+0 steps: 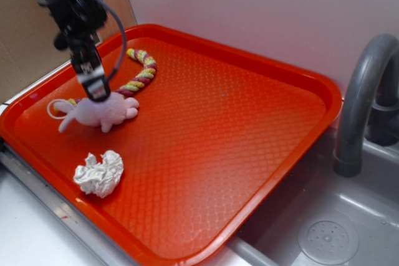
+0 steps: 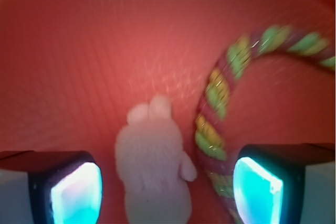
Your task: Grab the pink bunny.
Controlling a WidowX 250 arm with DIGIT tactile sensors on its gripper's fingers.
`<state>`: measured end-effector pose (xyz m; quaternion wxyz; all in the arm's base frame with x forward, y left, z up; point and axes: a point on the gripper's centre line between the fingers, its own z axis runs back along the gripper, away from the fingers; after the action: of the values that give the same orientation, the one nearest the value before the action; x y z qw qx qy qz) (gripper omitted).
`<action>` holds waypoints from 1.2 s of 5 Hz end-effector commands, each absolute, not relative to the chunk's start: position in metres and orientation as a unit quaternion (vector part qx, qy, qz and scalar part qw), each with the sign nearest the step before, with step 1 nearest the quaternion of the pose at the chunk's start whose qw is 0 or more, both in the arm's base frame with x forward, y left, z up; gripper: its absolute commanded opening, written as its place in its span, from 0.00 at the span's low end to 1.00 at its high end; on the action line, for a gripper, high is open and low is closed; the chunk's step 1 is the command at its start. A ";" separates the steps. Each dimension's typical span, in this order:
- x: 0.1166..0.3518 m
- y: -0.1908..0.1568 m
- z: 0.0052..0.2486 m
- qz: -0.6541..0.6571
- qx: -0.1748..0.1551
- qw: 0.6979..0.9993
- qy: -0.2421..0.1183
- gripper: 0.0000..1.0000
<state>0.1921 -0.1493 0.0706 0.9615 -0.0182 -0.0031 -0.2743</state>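
I should lower my gripper before I close it on the pink bunny. My fingers are above the bunny's back with red tray [image 1: 237, 129] showing beside it, so they would miss if I closed now.
The pink bunny [image 1: 100, 113] lies flat on the red tray [image 1: 237, 129] near its left corner, ears pointing left, a thin white loop by its head. In the wrist view the bunny [image 2: 152, 166] lies on the tray between my two fingers, apart from both. My gripper [image 1: 97, 90] hangs just above the bunny's back, open; in the wrist view the gripper [image 2: 168, 192] straddles the bunny, and the twisted rope [image 2: 220, 114] runs close to the right finger [image 2: 260, 187].
A yellow-and-maroon rope [image 1: 142, 73] curves just behind the bunny. A crumpled white paper wad [image 1: 100, 174] lies nearer the tray's front edge. A grey faucet [image 1: 361, 98] and sink [image 1: 324, 235] stand to the right. A cardboard wall [image 1: 25, 42] rises at the left.
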 end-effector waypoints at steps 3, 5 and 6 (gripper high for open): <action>0.172 -0.184 0.046 -0.313 -0.006 0.948 0.056 0.60; 0.167 -0.194 0.066 -0.322 0.005 0.946 0.034 0.00; 0.180 -0.189 0.113 -0.287 -0.015 0.958 -0.017 0.00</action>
<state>0.1791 -0.1838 0.0927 0.9561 0.0049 0.0209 -0.2921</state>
